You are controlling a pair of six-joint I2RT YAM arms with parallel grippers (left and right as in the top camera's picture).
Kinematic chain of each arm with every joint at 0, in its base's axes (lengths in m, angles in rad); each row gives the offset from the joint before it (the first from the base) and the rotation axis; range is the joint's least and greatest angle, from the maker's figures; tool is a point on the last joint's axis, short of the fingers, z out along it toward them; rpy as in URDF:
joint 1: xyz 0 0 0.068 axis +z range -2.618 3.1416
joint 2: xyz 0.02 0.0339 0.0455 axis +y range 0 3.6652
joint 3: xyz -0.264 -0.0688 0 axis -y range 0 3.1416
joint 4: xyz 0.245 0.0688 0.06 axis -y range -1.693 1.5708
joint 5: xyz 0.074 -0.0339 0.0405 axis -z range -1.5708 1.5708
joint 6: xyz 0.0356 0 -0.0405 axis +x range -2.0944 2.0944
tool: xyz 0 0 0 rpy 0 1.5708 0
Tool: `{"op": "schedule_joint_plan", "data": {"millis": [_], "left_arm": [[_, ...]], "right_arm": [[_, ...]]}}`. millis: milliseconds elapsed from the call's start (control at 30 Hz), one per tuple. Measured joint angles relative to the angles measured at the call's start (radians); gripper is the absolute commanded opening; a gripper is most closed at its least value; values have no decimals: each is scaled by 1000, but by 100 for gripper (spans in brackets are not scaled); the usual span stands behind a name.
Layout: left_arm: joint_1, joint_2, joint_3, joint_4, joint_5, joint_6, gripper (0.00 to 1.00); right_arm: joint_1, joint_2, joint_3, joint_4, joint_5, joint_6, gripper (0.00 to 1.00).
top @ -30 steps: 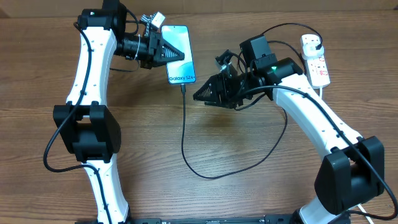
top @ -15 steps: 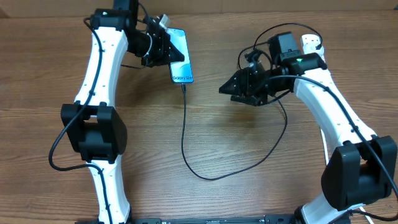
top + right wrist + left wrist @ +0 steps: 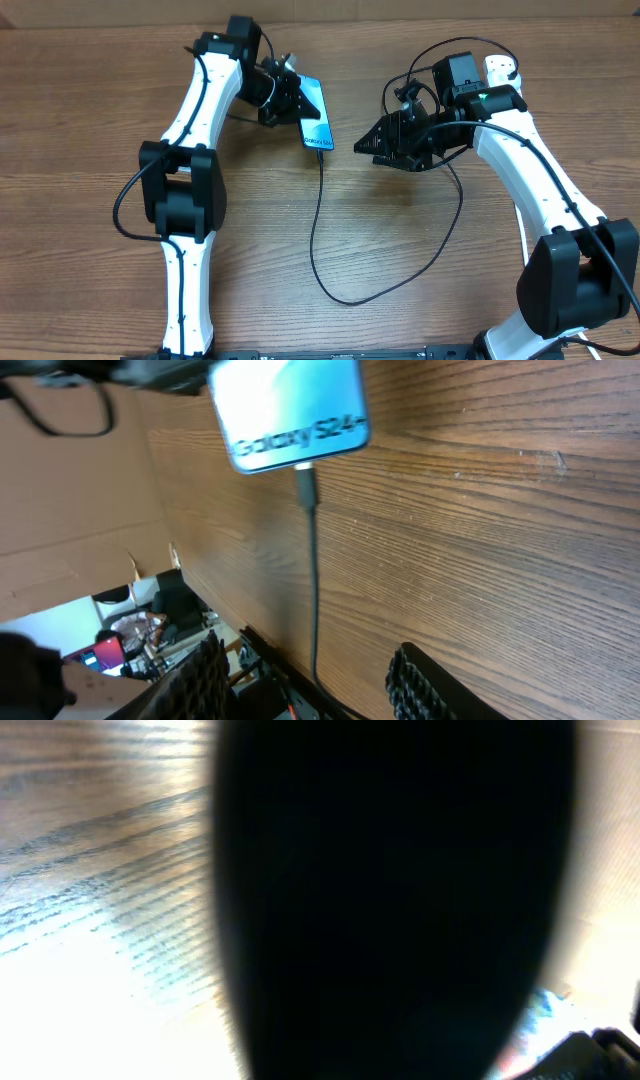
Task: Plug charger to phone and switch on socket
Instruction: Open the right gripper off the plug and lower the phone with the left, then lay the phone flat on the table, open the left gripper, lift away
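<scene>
My fingers hold the phone's screen (image 3: 316, 118) at an angle to the wood. My left gripper should keep holding the phone and lower it about 8 cm, moving about 2 cm to the right, until the phone's lower edge rests on the tabletop, and only then let go so that the phone settles flat.
The phone (image 3: 317, 114), with a light blue screen and dark text, is held in my left gripper (image 3: 288, 96), which is shut on its upper part. The phone is tilted. A dark shape fills the left wrist view, so the jaws are hidden there. The charger cable (image 3: 318, 230) is plugged into the phone's bottom edge, loops over the table and runs back toward the socket (image 3: 497, 68) at the far right. My right gripper (image 3: 364, 148) is open and empty, to the right of the phone. In the right wrist view the phone (image 3: 290, 410) and the cable (image 3: 314, 570) lie ahead of the open fingers (image 3: 315, 685).
The white right arm (image 3: 520, 170) covers most of the socket. The cable's loop (image 3: 350, 298) lies in the middle of the wooden table (image 3: 80, 150). A cardboard wall stands along the far edge.
My left arm has swung right, carrying and turning the phone, and the cable followed. My right gripper moved right a second ago and has held still since.
</scene>
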Motion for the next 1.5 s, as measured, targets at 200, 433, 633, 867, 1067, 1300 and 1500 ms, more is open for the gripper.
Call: {"op": "schedule_joint_plan", "data": {"millis": [200,433,633,867,1067,1300,1500], "left_arm": [[0,56,0,12,39,-15,4],[-3,99,0,55,48,-22,4],[-18,135,0,94,48,-29,4],[-31,154,0,98,48,-29,4],[-32,154,0,100,48,-16,4],[-33,154,-1,104,32,-9,5],[-32,155,-5,103,21,-8,5]], "right_arm": [[0,0,0,0,0,-4,51],[0,0,0,0,0,-7,51],[0,0,0,-2,0,-7,51],[0,0,0,1,0,-7,51],[0,0,0,2,0,-7,51],[0,0,0,0,0,-6,51],[0,0,0,1,0,-6,51]]}}
